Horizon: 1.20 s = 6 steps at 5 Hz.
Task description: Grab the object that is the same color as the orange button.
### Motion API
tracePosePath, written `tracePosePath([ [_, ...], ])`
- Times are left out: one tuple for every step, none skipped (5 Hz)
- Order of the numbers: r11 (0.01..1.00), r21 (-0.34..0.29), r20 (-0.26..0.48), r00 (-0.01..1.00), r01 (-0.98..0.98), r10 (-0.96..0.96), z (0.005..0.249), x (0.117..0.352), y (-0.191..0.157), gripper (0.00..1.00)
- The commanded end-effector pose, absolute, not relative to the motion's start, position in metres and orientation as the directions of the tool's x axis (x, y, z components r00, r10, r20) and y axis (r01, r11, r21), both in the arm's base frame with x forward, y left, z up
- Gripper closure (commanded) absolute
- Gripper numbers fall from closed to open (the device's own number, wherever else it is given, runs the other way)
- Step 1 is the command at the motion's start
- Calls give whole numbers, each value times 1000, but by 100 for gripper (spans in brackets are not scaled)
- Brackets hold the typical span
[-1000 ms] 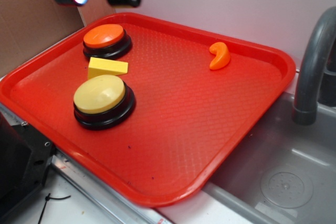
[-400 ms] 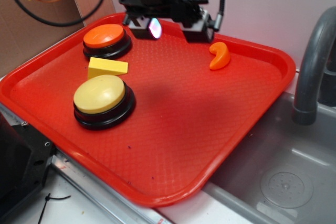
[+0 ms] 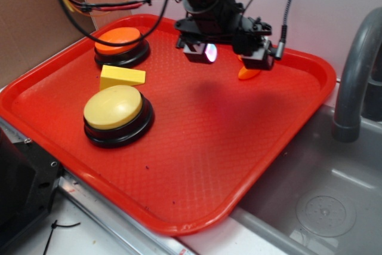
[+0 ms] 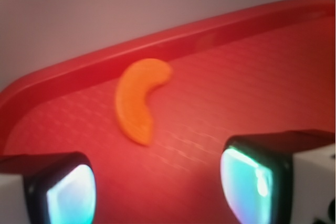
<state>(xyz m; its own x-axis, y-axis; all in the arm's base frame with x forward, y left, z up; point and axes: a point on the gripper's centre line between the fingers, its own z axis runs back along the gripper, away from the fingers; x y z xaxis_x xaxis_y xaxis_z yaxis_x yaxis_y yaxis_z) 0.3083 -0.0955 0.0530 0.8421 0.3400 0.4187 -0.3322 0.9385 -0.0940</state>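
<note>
My gripper should move about 4 cm down and about 4 cm across toward the orange crescent next, before closing on it, since my fingertips stop short of the crescent in the wrist view.
The object, a small orange crescent (image 4: 137,100), lies on the red tray (image 3: 197,147) close to its far rim. In the exterior view only its lower end (image 3: 248,74) shows behind my right finger. My gripper (image 3: 230,55) hovers above the tray just in front of the crescent, open, with bare tray floor between the fingers (image 4: 65,192). Nothing is held. The orange button (image 3: 117,41) with its black base sits at the tray's far left corner, partly crossed by my cables.
A yellow wedge block (image 3: 122,76) lies in front of the orange button. A larger yellow-topped button (image 3: 114,109) stands at the tray's left front. A grey sink (image 3: 322,201) and a grey faucet (image 3: 357,70) are right of the tray. Brown cardboard (image 3: 33,22) stands at the left.
My arm has swept from the far left, over the orange button, to the right and lower, now standing over the crescent. The objects have not moved.
</note>
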Motion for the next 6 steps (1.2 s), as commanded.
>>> tracePosePath([
  [931,-128,468,807,-342,361,51,343,-90,0],
  [930,-142,478,799,-339,364,41,347,-85,0],
  [926,-138,485,791,-351,373,36,351,-82,0],
  [920,-126,487,785,-371,383,30,354,-78,3],
  [922,-117,480,792,-369,378,27,355,-78,100],
  [933,-120,425,832,-339,357,23,353,-79,100],
])
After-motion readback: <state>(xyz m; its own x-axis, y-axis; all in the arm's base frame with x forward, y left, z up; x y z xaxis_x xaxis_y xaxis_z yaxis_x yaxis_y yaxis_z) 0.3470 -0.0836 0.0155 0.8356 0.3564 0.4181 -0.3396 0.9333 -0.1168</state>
